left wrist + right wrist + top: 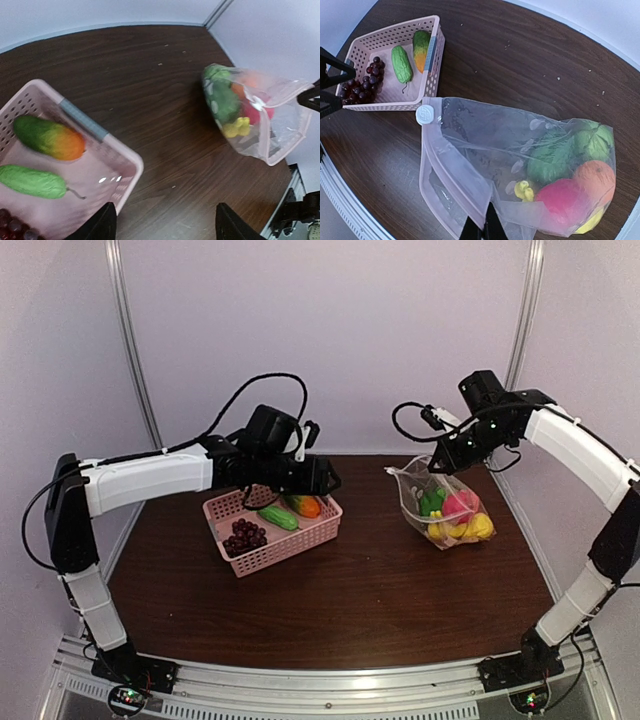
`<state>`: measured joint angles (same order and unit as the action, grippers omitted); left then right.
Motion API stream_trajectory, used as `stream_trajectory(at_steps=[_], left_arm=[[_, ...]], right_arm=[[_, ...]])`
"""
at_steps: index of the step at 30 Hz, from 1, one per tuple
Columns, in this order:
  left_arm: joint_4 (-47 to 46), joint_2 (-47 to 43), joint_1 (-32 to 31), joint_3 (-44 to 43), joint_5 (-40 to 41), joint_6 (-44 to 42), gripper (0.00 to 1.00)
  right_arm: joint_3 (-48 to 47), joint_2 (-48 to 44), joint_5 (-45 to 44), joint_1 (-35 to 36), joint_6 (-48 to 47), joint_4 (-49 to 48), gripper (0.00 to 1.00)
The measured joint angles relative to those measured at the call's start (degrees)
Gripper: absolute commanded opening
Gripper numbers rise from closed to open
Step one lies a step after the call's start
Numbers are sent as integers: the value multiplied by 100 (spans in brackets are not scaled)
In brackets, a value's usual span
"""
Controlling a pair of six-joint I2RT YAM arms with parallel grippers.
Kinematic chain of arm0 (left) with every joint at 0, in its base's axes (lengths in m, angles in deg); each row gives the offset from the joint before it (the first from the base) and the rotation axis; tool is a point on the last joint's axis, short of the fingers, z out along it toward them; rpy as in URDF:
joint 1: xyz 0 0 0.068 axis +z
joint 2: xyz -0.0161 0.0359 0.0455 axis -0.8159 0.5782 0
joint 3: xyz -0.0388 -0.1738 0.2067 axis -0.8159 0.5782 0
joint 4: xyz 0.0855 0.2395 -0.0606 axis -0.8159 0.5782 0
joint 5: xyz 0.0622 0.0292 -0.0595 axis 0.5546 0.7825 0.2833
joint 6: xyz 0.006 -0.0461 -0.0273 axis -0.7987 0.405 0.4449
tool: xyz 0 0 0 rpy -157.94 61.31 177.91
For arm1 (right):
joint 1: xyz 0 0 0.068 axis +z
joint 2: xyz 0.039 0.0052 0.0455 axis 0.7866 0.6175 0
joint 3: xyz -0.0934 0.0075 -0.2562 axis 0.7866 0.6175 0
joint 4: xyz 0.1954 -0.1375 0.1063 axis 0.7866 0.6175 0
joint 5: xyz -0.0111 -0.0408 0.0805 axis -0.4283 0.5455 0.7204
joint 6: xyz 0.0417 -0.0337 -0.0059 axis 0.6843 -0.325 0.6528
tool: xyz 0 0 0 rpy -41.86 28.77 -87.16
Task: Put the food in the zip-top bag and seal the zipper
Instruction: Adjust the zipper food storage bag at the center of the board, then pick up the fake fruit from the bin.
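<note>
My left gripper should next grab the green-orange fruit (304, 505) across its sides, so that the fruit's orange end stays free to go into the opening of the zip-top bag.
The zip-top bag (448, 502) stands at the right with its mouth held open, holding green, red, orange and yellow food (458, 510). My right gripper (482, 231) is shut on the bag's zipper strip (451, 165) and holds it up; the white slider tab (424, 114) sits at the strip's far end. The pink basket (272, 528) holds grapes (244, 535), a cucumber (279, 517) and a green-orange fruit (304, 505). My left gripper (162, 225) is open and empty, just above the basket's right corner (131, 165). The bag also shows in the left wrist view (255, 117).
The brown table (360, 590) is bordered by white walls at the back and sides. A metal rail (330, 690) runs along the near edge. Black cables hang by both wrists.
</note>
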<state>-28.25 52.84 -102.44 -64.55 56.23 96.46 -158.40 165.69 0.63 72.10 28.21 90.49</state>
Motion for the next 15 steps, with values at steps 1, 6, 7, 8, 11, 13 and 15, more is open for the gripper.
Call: stream_trajectory(at_steps=[1,6,7,8,11,13,15], left_arm=[[133,-103,48,142,122,-33,71],[706,-201,527,562,577,-166,74],[785,-114,627,553,664,-175,75],[841,-22,695,527,717,-175,74],[1062,525,920,221,828,-125,73],[1139,898,1032,11,861,-66,72],[1161,1211,1147,-138,898,0,70]], right_arm=[[35,70,28,79,2,-15,0],[31,251,107,282,4,-48,0],[0,254,109,282,2,-48,0],[-33,254,111,282,2,-55,0],[-131,256,122,282,4,-66,0],[-142,254,129,282,4,-72,0],[-138,254,129,284,4,-76,0]])
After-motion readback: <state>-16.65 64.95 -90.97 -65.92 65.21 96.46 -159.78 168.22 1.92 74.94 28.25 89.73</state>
